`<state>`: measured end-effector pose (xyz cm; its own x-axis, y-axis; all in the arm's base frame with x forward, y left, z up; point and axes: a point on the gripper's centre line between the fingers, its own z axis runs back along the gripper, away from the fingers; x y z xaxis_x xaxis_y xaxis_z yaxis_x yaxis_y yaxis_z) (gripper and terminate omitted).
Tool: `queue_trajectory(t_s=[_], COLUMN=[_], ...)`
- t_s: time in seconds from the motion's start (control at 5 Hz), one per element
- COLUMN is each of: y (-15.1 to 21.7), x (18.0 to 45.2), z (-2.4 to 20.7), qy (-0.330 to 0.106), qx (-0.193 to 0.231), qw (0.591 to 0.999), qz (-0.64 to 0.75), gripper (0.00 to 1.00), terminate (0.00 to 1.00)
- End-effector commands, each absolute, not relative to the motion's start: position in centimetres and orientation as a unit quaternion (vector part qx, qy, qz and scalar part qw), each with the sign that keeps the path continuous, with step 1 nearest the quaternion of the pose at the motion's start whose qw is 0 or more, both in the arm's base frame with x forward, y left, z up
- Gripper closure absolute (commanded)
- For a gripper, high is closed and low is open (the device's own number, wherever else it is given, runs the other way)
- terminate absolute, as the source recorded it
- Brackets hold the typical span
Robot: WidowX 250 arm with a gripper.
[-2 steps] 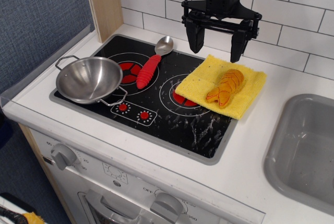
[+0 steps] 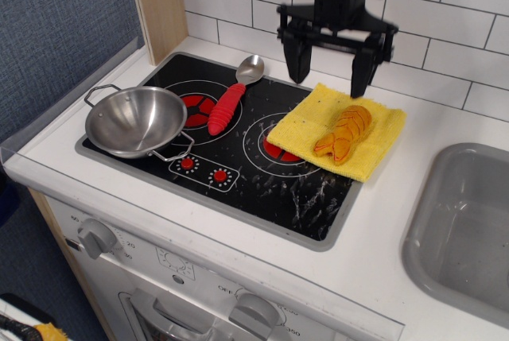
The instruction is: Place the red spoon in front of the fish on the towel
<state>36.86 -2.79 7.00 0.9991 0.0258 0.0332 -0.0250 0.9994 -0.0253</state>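
The red spoon needs to be grabbed next by its ribbed red handle point(image 2: 227, 109), so my gripper can put it in front of the fish point(image 2: 345, 133) on the towel.
The red spoon point(image 2: 229, 102) lies on the black stovetop, its ribbed red handle toward the front and its silver bowl toward the back wall. The orange toy fish point(image 2: 345, 133) lies on the yellow towel point(image 2: 306, 126), which covers the stove's right side and part of the counter. My gripper point(image 2: 328, 75) hangs open and empty above the towel's back edge, behind the fish and to the right of the spoon's bowl.
A steel pan point(image 2: 134, 121) with two handles sits on the stove's left front corner, beside the left burner. A grey sink point(image 2: 469, 230) is at the right. A tiled wall runs behind; a wooden panel point(image 2: 159, 7) stands at the back left.
The gripper has shifted very slightly; its fingers stay open. The spoon, fish and towel have not moved.
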Motion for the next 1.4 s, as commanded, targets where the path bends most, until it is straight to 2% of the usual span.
queue_trajectory(t_s=[0.0, 0.2, 0.6, 0.8, 1.2], y=[3.2, 5.3, 6.1, 7.4, 7.9], x=[36.8, 36.7, 38.1, 38.0, 37.8], z=[8.1, 7.4, 3.2, 2.8, 3.8], qy=[-0.044, -0.041, -0.010, -0.006, -0.016], qx=[0.007, 0.020, 0.018, 0.023, 0.034], qw=[0.997, 0.996, 0.997, 0.996, 0.995], qz=[0.066, 0.076, 0.078, 0.089, 0.090], gripper=[0.00, 0.00, 0.00, 0.00, 0.00], terminate=[0.00, 0.00, 0.00, 0.00, 0.00])
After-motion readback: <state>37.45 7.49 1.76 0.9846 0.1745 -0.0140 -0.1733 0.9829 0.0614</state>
